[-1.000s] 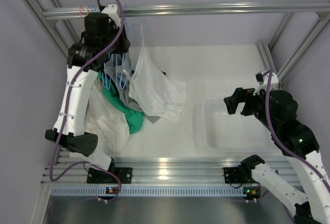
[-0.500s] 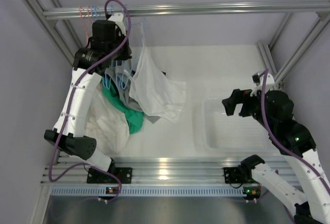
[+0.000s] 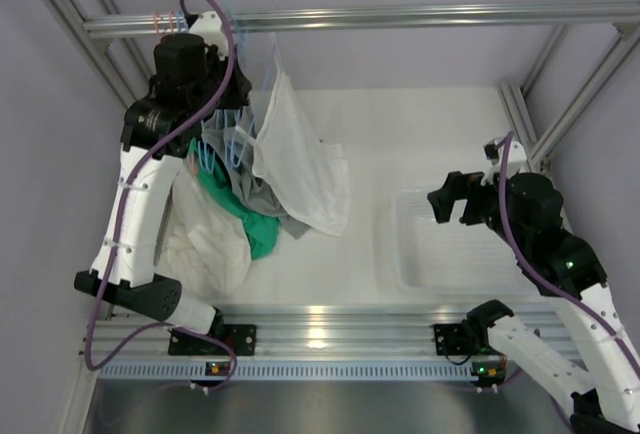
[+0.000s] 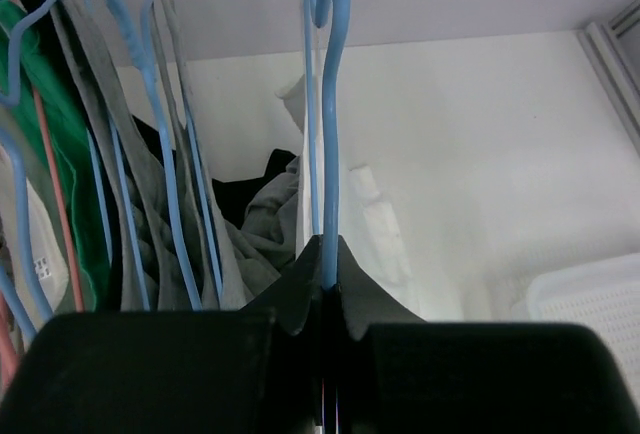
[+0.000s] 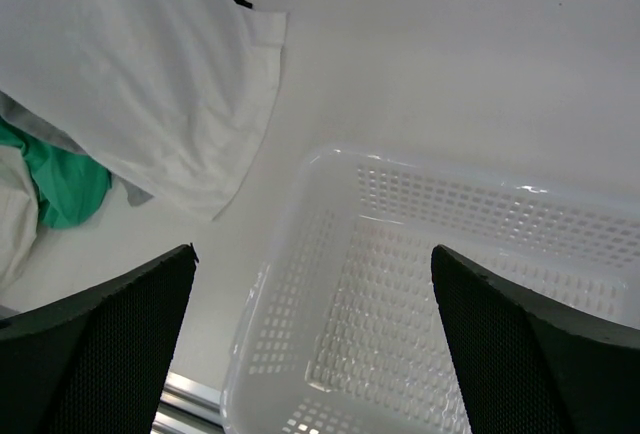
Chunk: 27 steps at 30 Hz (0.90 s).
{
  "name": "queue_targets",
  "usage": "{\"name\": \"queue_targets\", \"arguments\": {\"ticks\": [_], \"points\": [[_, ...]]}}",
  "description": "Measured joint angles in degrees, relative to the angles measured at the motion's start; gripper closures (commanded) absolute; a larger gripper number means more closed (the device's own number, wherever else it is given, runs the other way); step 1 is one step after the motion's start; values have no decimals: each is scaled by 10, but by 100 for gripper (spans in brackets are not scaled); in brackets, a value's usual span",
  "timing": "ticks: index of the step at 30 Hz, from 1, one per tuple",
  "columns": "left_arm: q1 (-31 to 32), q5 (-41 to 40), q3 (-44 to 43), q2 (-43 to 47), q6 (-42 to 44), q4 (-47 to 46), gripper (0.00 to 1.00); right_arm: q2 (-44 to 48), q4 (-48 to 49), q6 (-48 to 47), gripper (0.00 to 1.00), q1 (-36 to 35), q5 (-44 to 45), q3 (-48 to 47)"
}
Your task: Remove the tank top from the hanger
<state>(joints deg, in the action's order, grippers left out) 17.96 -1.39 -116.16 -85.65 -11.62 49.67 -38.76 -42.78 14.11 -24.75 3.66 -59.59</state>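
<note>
My right gripper grabs the white tank top by its shoulder strap (image 3: 281, 70) next, leaving the blue hanger free, to slip the top off.
A white tank top (image 3: 300, 169) hangs from a light-blue hanger (image 3: 274, 57) lifted off the overhead rail (image 3: 400, 18). My left gripper (image 3: 240, 104) is up beside it. In the left wrist view the left gripper (image 4: 328, 254) is shut on the blue hanger (image 4: 330, 144), pinching its near arm well below the hook. White cloth of the tank top (image 4: 378, 224) shows beyond the jaws. My right gripper (image 3: 448, 200) hovers open and holds nothing. In the right wrist view the right gripper (image 5: 312, 249) is over the basket, with the tank top (image 5: 150, 84) hanging to the upper left.
Several more blue hangers with grey garments (image 3: 222, 144) (image 4: 160, 184) hang left of the held one. Green cloth (image 3: 255, 229) and a white heap (image 3: 205, 244) lie below them. A white perforated basket (image 3: 400, 249) (image 5: 300, 179) sits on the right. Frame posts flank the table.
My left jaws have closed on the hanger's near arm. The left arm has swung left and the tank top's hem has drawn in to the left. The right arm has edged slightly left.
</note>
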Motion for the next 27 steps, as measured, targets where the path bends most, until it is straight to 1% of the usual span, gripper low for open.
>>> {"name": "queue_targets", "arguments": {"ticks": [1, 3, 5, 10, 11, 13, 15, 17, 19, 22, 24, 27], "points": [[0, 6, 4, 4, -3, -1, 100, 0, 2, 0, 1, 0, 0, 0], [0, 22, 43, 30, -9, -12, 100, -3, 5, -1, 1, 0, -3, 0], [2, 39, 109, 72, -20, -23, 100, -10, 16, -9, 1, 0, -13, 0], [11, 83, 247, 167, -37, -20, 100, -60, 63, -22, 1, -1, -102, -12], [13, 92, 268, 183, -38, -17, 100, -73, 84, -22, 4, -1, -125, -15], [15, 112, 308, 218, -40, -15, 100, -105, 129, -20, 9, -2, -176, -21], [16, 135, 336, 249, -43, -14, 100, -143, 180, -19, 18, -4, -221, -26], [16, 169, 352, 278, -47, -15, 100, -191, 210, -21, 27, -21, -242, -47], [16, 207, 366, 304, -50, -16, 100, -243, 229, -26, 34, -52, -242, -81], [16, 249, 376, 330, -52, -16, 100, -299, 248, -37, 41, -103, -222, -127], [16, 275, 380, 343, -52, -16, 100, -322, 253, -49, 47, -135, -200, -152], [16, 303, 381, 352, -53, -17, 100, -342, 262, -68, 57, -172, -165, -184]]}}
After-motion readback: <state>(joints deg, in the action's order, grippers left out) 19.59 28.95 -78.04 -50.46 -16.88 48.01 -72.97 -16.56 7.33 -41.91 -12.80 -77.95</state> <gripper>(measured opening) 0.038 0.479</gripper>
